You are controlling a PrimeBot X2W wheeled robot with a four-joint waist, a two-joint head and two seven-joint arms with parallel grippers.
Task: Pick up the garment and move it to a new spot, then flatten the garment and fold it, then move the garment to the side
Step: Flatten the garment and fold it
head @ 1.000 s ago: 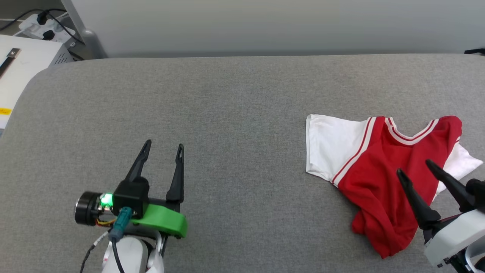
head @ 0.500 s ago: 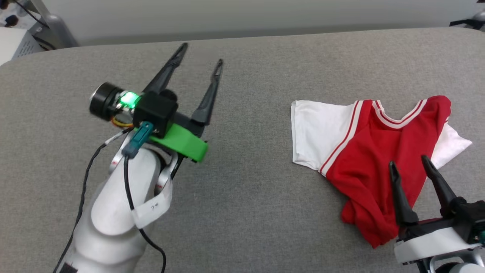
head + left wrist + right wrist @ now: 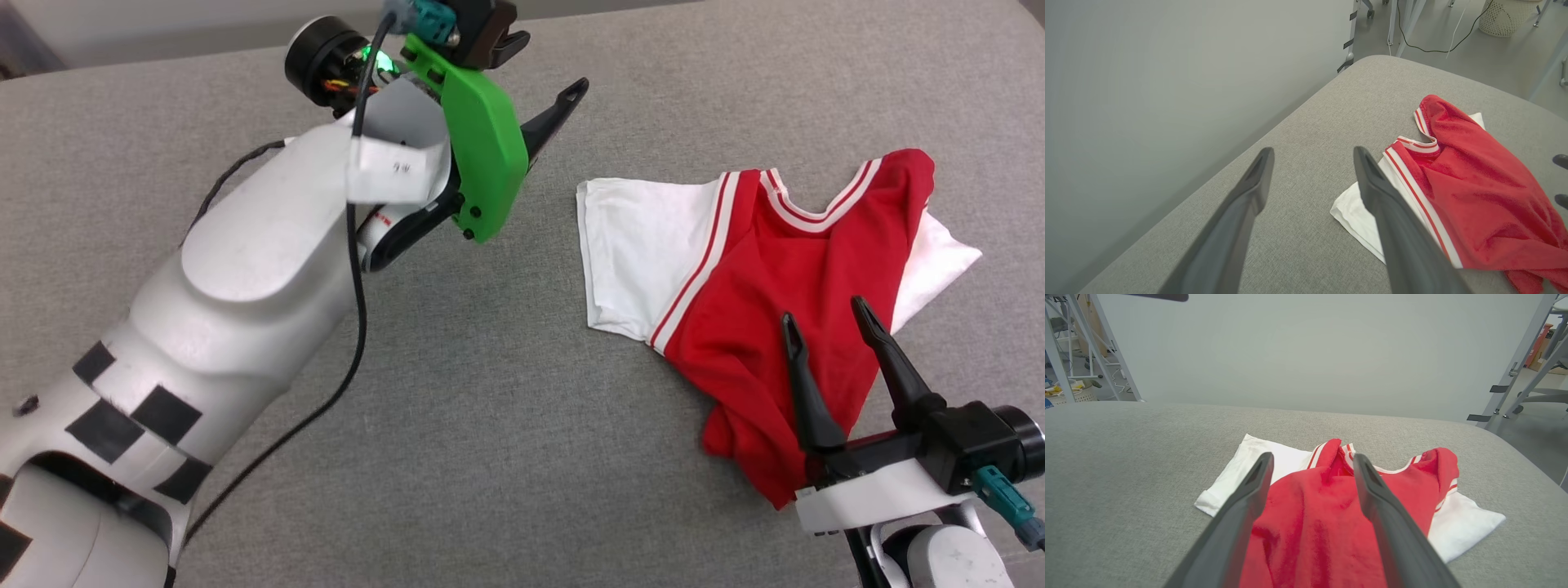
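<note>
Next, my left gripper grabs the garment by the sleeve's hem corner (image 3: 588,188), since the white sleeve (image 3: 648,250) lies flat and slack on the surface.
The garment (image 3: 775,245), a red T-shirt with white sleeves and striped trim, lies crumpled on the right of the grey padded surface (image 3: 490,367). My right gripper (image 3: 823,310) is open, its fingers spread above the shirt's lower red part; the right wrist view looks past the right gripper (image 3: 1312,456) onto the garment (image 3: 1310,522). My left arm reaches across the upper middle, one dark finger (image 3: 559,106) pointing to the back right, past the white sleeve. In the left wrist view the left gripper (image 3: 1313,152) is open and empty, above bare surface just left of the garment (image 3: 1474,196).
A plain grey wall runs behind the surface's far edge. Metal frame legs (image 3: 1515,375) stand past the rounded right corner. On the floor beyond are a black cable and a pale basket (image 3: 1506,16). More metal framing (image 3: 1069,355) stands at the left.
The head camera has tilted and turned. My left arm has lifted and swung forward and right, toward the garment's white sleeve. The right gripper stays above the red part, and both remain open.
</note>
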